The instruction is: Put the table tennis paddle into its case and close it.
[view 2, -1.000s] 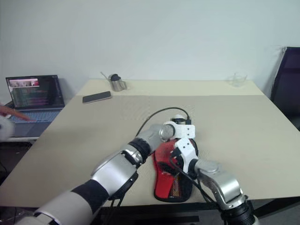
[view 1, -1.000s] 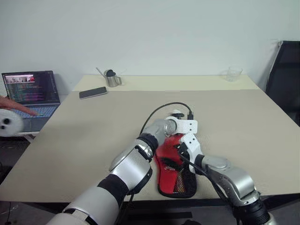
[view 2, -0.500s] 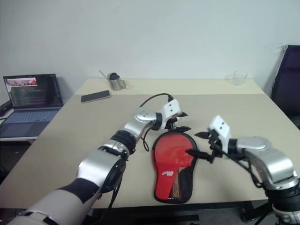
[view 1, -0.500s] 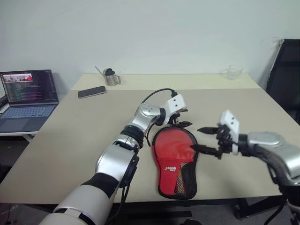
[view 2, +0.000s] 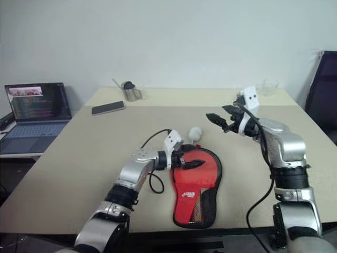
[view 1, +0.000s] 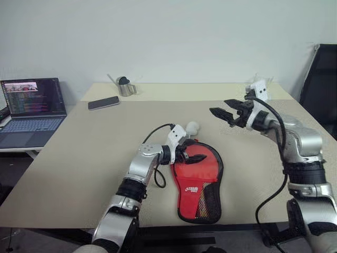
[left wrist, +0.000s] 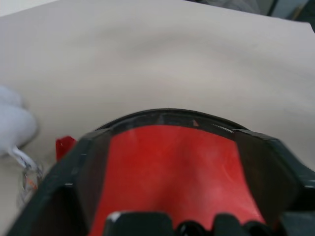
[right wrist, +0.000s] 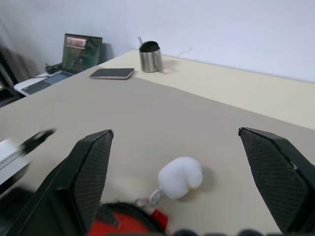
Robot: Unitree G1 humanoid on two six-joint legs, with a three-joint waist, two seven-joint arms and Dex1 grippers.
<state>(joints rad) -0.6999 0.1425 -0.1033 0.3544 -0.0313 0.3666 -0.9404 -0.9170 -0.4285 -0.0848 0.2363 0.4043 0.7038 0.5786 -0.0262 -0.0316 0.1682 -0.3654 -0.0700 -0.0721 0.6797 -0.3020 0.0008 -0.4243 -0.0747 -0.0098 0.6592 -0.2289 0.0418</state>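
The white pom-pom lies beside the case's (view 1: 196, 174) rim, and my right gripper will pinch it next, because it is clipped to the zipper pull and the zipper still needs to be drawn along the rim.
The case (view 1: 196, 174) lies flat near the table's front edge, red side up, with a white logo, a black mesh pocket and black edging. A white pom-pom (view 1: 193, 126) on a short cord sits by its far rim. The table tennis paddle is hidden. My left gripper (view 1: 194, 154) hovers low over the case's upper left part, open, and in the left wrist view its fingers (left wrist: 74, 187) spread above the red fabric (left wrist: 172, 167). My right gripper (view 1: 217, 105) hangs open in the air, raised to the right of the case and holding nothing.
An open laptop (view 1: 31, 105) stands off the table's left side. A phone (view 1: 103, 103) and a metal cup (view 1: 125, 88) sit at the back left, and a clear cup (view 1: 261, 81) at the back right. A black chair (view 1: 320, 84) stands to the right.
My right gripper has lifted off the case and swung up to the right. My left arm has drawn back and its wrist has rolled. The pom-pom is now uncovered.
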